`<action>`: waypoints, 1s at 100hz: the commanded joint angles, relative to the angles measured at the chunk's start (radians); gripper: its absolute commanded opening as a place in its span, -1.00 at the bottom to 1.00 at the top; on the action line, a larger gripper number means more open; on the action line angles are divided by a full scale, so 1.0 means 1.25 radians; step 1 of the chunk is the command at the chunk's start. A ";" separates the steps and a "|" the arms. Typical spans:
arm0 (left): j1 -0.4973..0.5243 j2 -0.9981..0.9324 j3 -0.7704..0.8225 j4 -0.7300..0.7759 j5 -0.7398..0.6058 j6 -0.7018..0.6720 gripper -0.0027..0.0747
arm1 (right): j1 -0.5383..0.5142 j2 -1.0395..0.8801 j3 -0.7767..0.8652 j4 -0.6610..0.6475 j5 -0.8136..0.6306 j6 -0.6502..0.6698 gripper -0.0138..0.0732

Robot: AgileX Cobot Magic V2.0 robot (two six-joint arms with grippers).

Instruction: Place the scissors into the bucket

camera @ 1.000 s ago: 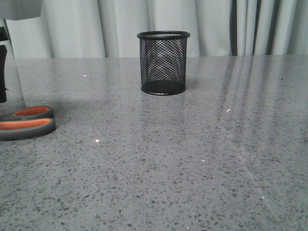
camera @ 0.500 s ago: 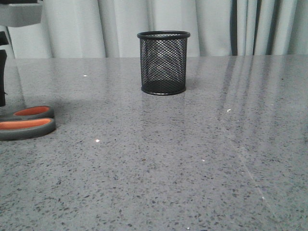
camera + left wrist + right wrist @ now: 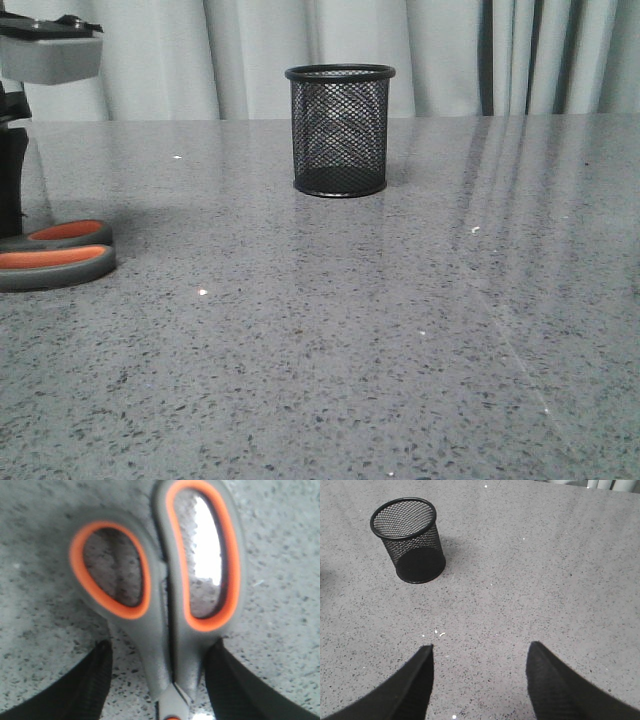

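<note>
My left gripper reaches down to the table and should close now, its fingers on either side of the scissors' handle neck [image 3: 172,665].
The scissors [image 3: 55,254], dark grey with orange-lined handle loops, lie flat at the table's left edge; only the handles show in the front view. In the left wrist view the scissors [image 3: 165,590] lie with their neck between my open left gripper [image 3: 160,647]. One finger [image 3: 92,680] stands clear of the neck and the other [image 3: 230,680] is close against it. The bucket [image 3: 339,130], a black wire-mesh cup, stands upright at the middle back of the table and looks empty. It also shows in the right wrist view [image 3: 412,540]. My right gripper [image 3: 480,650] is open and empty above bare table, well short of the bucket.
The grey speckled table [image 3: 400,330] runs back to pale curtains [image 3: 450,50]. The left arm's grey wrist block [image 3: 50,50] hangs over the scissors at the far left. Small white specks [image 3: 439,632] lie on the table.
The left arm's wrist block has come lower in the front view, down over the scissors. The scissors and the bucket have not moved.
</note>
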 commanded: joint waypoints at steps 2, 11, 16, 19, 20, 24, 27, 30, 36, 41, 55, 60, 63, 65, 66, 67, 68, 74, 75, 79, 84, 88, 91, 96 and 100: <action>-0.006 -0.021 -0.019 -0.018 0.045 0.001 0.07 | 0.002 0.002 -0.029 0.008 -0.050 -0.011 0.18; -0.006 -0.021 -0.019 -0.018 0.045 0.001 0.07 | 0.002 0.002 -0.029 0.008 -0.050 -0.011 0.18; -0.006 -0.021 -0.019 -0.018 0.045 0.001 0.07 | 0.002 0.002 -0.029 0.008 -0.050 -0.011 0.18; -0.006 -0.021 -0.019 -0.018 0.045 0.001 0.07 | 0.002 0.002 -0.029 0.008 -0.050 -0.011 0.18; -0.006 -0.021 -0.019 -0.018 0.045 0.001 0.07 | 0.002 0.002 -0.029 0.008 -0.050 -0.011 0.18; -0.006 -0.021 -0.019 -0.018 0.045 0.001 0.06 | 0.002 0.002 -0.029 0.008 -0.050 -0.011 0.18; -0.006 -0.021 -0.019 -0.018 0.045 0.001 0.01 | 0.002 0.002 -0.029 0.008 -0.050 -0.011 0.18; -0.006 -0.021 -0.019 -0.018 0.045 0.001 -0.04 | 0.002 0.002 -0.029 0.008 -0.050 -0.012 0.18; -0.006 -0.021 -0.019 -0.018 0.045 0.001 -0.16 | 0.002 0.002 -0.029 0.008 -0.050 -0.012 0.18; -0.006 -0.021 -0.019 -0.020 0.045 0.001 -0.27 | 0.002 0.002 -0.029 0.008 -0.050 -0.012 0.18; -0.006 -0.021 -0.019 -0.026 0.045 0.001 -0.48 | 0.002 0.002 -0.029 0.008 -0.050 -0.012 0.18; -0.006 -0.021 -0.019 -0.026 0.045 0.001 -0.50 | 0.002 0.002 -0.029 0.008 -0.050 -0.013 0.18; -0.006 -0.021 -0.019 -0.026 0.045 0.001 -0.50 | 0.002 0.002 -0.029 0.008 -0.050 -0.013 0.18; -0.006 -0.021 -0.019 -0.026 0.045 0.001 -0.50 | 0.002 0.002 -0.029 0.008 -0.050 -0.013 0.18; -0.006 -0.021 -0.019 -0.026 0.045 0.001 -0.50 | 0.002 0.002 -0.029 0.008 -0.050 -0.013 0.18; -0.006 -0.021 -0.019 -0.026 0.045 0.001 -0.50 | 0.002 0.002 -0.029 0.008 -0.050 -0.013 0.18; -0.006 -0.022 -0.019 -0.026 0.045 0.001 -0.50 | 0.002 0.002 -0.029 0.008 -0.050 -0.013 0.18; -0.006 -0.028 -0.019 -0.026 0.045 0.001 -0.50 | 0.002 0.002 -0.029 0.008 -0.050 -0.013 0.18; -0.006 -0.030 -0.019 -0.026 0.045 0.001 -0.50 | 0.002 0.002 -0.029 0.008 -0.050 -0.013 0.18; -0.006 -0.037 -0.020 -0.026 0.045 0.001 -0.50 | 0.002 0.002 -0.029 0.008 -0.050 -0.013 0.18; -0.006 -0.053 -0.026 -0.026 0.045 0.001 -0.50 | 0.002 0.002 -0.029 0.008 -0.050 -0.013 0.18; -0.006 -0.064 -0.030 -0.026 0.045 0.001 -0.50 | 0.002 0.002 -0.029 0.008 -0.051 -0.013 0.18; -0.006 -0.072 -0.038 -0.026 0.045 -0.004 -0.50 | 0.002 0.002 -0.029 0.008 -0.053 -0.013 0.18; -0.006 -0.088 -0.052 -0.026 0.045 -0.011 -0.50 | 0.002 0.002 -0.029 0.008 -0.059 -0.013 0.18; -0.006 -0.100 -0.063 -0.026 0.045 -0.014 -0.50 | 0.002 0.002 -0.029 0.008 -0.062 -0.013 0.18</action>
